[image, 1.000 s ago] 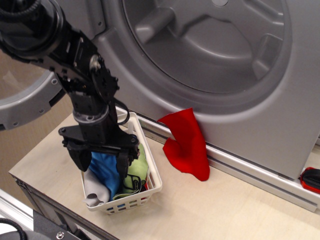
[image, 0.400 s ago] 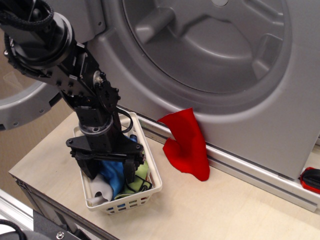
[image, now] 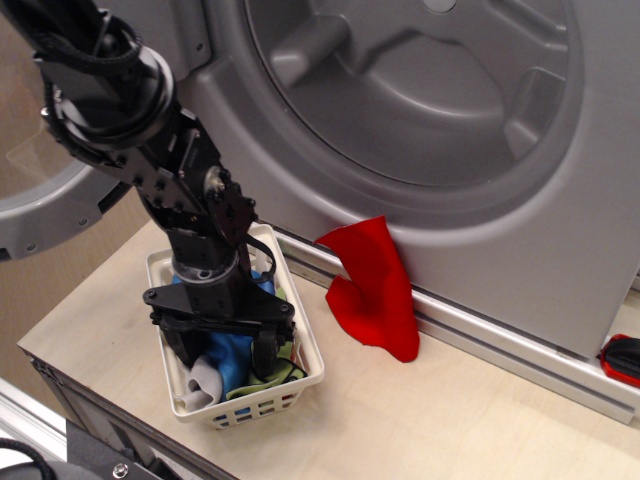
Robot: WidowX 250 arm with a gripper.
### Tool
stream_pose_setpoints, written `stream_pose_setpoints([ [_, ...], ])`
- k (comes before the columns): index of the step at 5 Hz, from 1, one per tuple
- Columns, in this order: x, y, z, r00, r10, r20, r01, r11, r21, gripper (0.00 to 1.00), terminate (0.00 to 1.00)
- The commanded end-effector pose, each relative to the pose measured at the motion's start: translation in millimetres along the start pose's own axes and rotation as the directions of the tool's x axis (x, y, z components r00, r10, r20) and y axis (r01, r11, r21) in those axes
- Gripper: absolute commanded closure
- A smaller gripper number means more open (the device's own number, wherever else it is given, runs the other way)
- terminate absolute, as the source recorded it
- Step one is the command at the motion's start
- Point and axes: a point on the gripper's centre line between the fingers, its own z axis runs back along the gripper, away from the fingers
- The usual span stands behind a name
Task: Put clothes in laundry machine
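My gripper is to grab the bright blue cloth next by its bunched middle (image: pixel 231 354), to load the laundry machine (image: pixel 420 110).
My black gripper (image: pixel 222 355) reaches straight down into the white lattice basket (image: pixel 305 372), its two fingers spread either side of a bright blue cloth (image: pixel 234 357). A white-grey cloth (image: pixel 202 385) and a light green cloth (image: pixel 280 372) lie beside it in the basket. The fingers are open; their tips are buried among the clothes. A red cloth (image: pixel 375 290) leans against the front of the silver-grey laundry machine (image: pixel 420 110), below the drum opening, and reaches down onto the table. The drum mouth is open and shows no clothes inside.
The washer's round door (image: pixel 60 215) stands open at the left behind my arm. The basket sits on a light wooden table (image: pixel 420 420), near its front left edge. A red and black object (image: pixel 622 358) lies at the far right edge.
My gripper has lowered deeper into the basket and shifted slightly right and forward, its fingers now sunk around the blue cloth. The red cloth has not moved.
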Motion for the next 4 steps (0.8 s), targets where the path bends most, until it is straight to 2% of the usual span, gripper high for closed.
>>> stream_pose_setpoints([
  [1,11,-3,0,0.999,0.017,0.031,-0.017,1.000,-0.023,0.00,0.00],
  [2,12,-4,2,1.000,0.028,0.004,-0.028,0.998,-0.051,0.00,0.00],
  [3,13,-3,8,1.000,0.008,-0.015,-0.009,0.998,-0.062,1.00,0.00],
  [4,17,0,19,1.000,0.009,-0.015,-0.010,0.996,-0.084,1.00,0.00],
])
